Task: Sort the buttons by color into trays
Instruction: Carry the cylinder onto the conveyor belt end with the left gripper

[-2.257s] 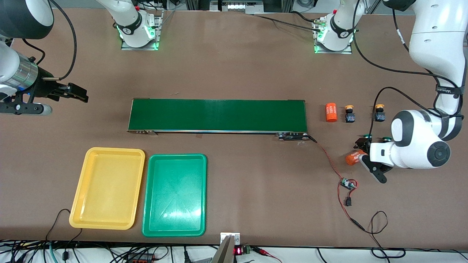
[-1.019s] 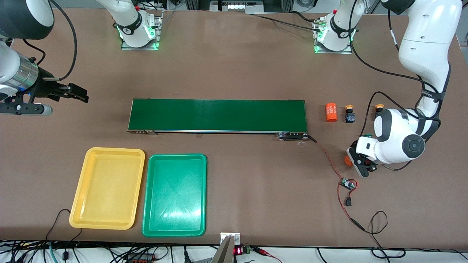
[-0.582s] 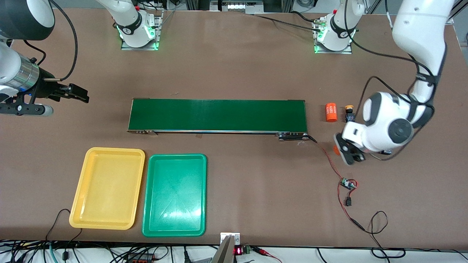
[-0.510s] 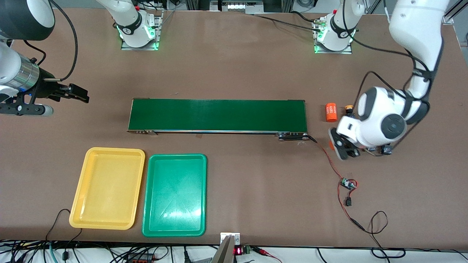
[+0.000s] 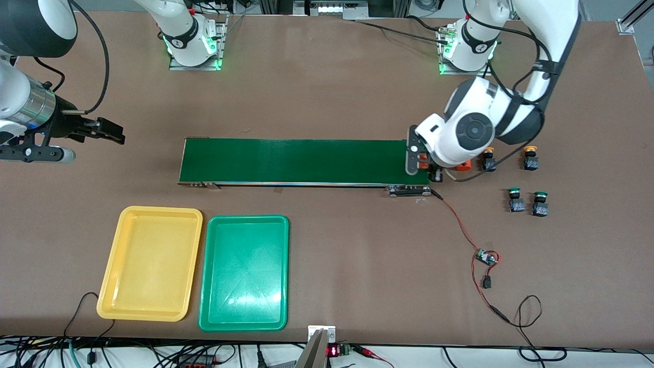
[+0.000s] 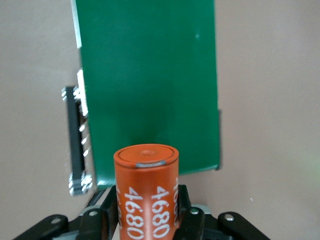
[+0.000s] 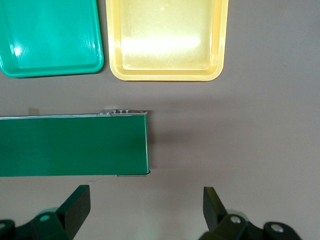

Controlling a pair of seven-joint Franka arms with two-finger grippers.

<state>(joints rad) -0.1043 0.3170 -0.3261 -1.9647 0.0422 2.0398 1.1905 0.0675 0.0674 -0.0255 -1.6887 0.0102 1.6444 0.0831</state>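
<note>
The orange cylinder hangs mostly short of the conveyor belt's end and would tip off if I opened now, so my left gripper should first lower it about 6 cm and move it about 5 cm farther over the belt, then let go.
Two yellow-capped buttons and two green-capped buttons stand on the table toward the left arm's end. The yellow tray and the green tray lie empty side by side, nearer the front camera than the belt; both show in the right wrist view. My left gripper is shut on an orange "4680" cylinder over the belt's end. My right gripper waits open and empty over bare table.
The long dark-green conveyor belt crosses the middle of the table. A second orange cylinder lies beside the yellow-capped buttons, partly hidden by the left arm. A red wire and a small circuit board lie near the belt's end.
My left arm lifted the orange cylinder from beside the green-capped buttons and carried it to the belt's end. The green-capped buttons now show. The right arm has not moved.
</note>
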